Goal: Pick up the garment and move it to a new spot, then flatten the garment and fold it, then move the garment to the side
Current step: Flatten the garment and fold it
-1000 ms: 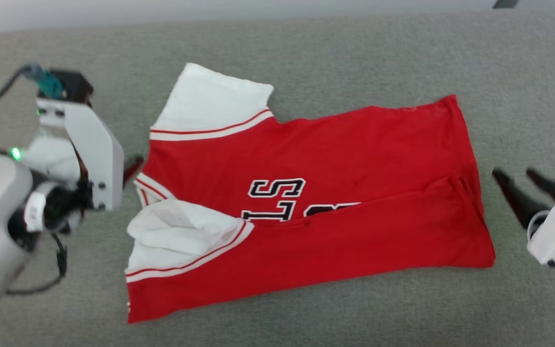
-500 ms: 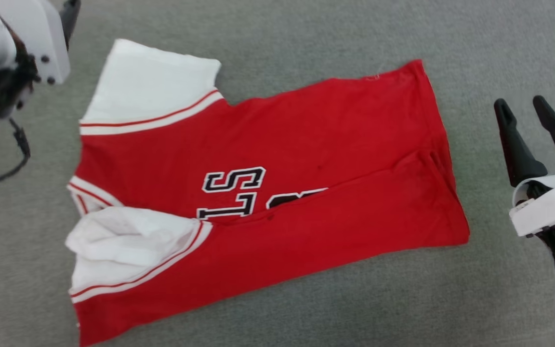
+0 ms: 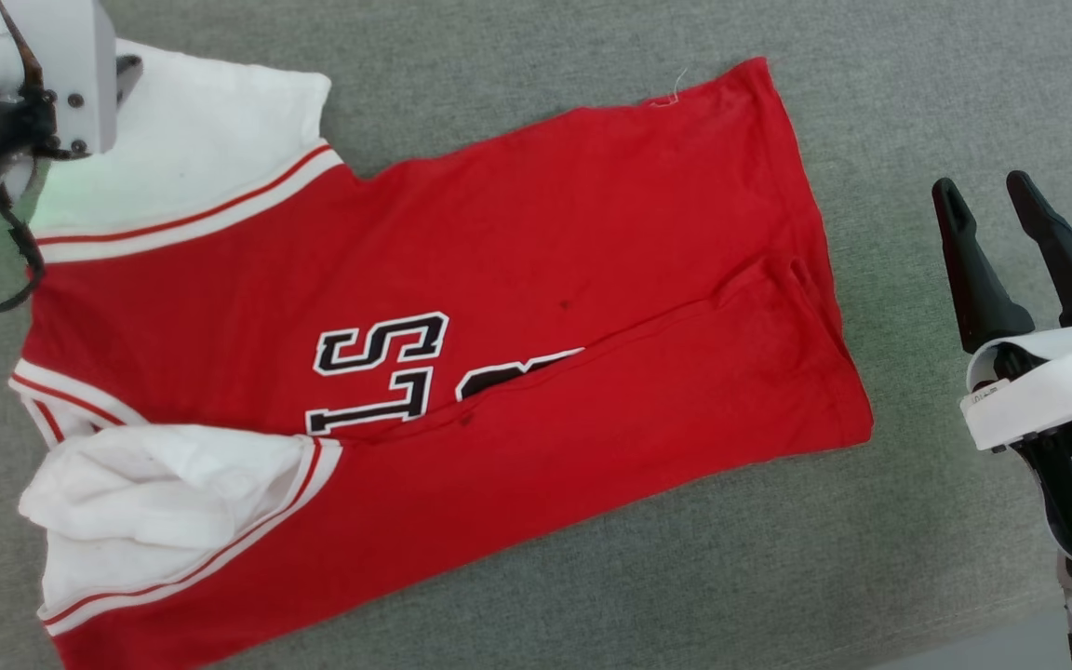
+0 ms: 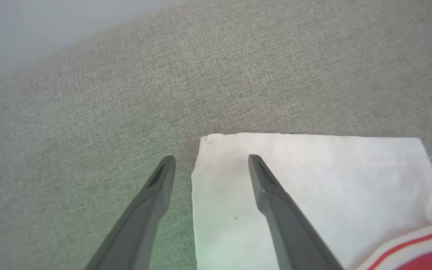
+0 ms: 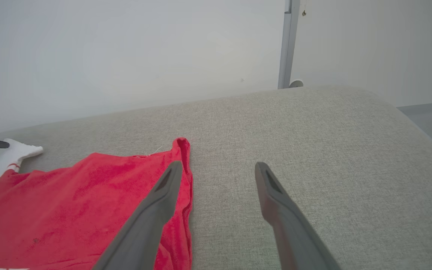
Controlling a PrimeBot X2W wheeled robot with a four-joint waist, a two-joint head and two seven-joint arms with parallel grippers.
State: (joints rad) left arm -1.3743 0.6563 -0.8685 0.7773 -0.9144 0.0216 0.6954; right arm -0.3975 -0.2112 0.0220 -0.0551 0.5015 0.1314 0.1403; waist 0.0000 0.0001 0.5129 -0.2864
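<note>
I should next grab the far sleeve with my left gripper by its outer corner [image 4: 210,150]. The sleeve lies flat, and the bare cushion there leaves room for a finger.
The garment [image 3: 545,233], a red jersey T-shirt with white sleeves, lies spread on the grey cushion with its collar end to the left. Its near long edge is folded up over part of the black-and-white lettering [image 3: 378,368]. The near sleeve [image 3: 145,493] is bunched, while the far sleeve [image 4: 313,180] lies flat. My left gripper [image 4: 211,159] hovers open over the far sleeve's outer corner, one finger above the cloth and one above the cushion. To the right of the hem [image 5: 184,180], my right gripper [image 3: 987,195] stands open and holds nothing.
The grey upholstered surface [image 3: 917,74] stretches around the shirt, with its front edge at the lower right [image 3: 1011,642]. A pale wall and a metal pole [image 5: 286,45] stand behind it. A black cable [image 3: 6,298] hangs from my left arm beside the shirt's collar end.
The head camera has shifted, sliding the whole picture left. My left gripper went from beside the collar up to the far sleeve's corner. My right gripper moved slightly away from the hem, fingers nearly level and pointing to the far side.
</note>
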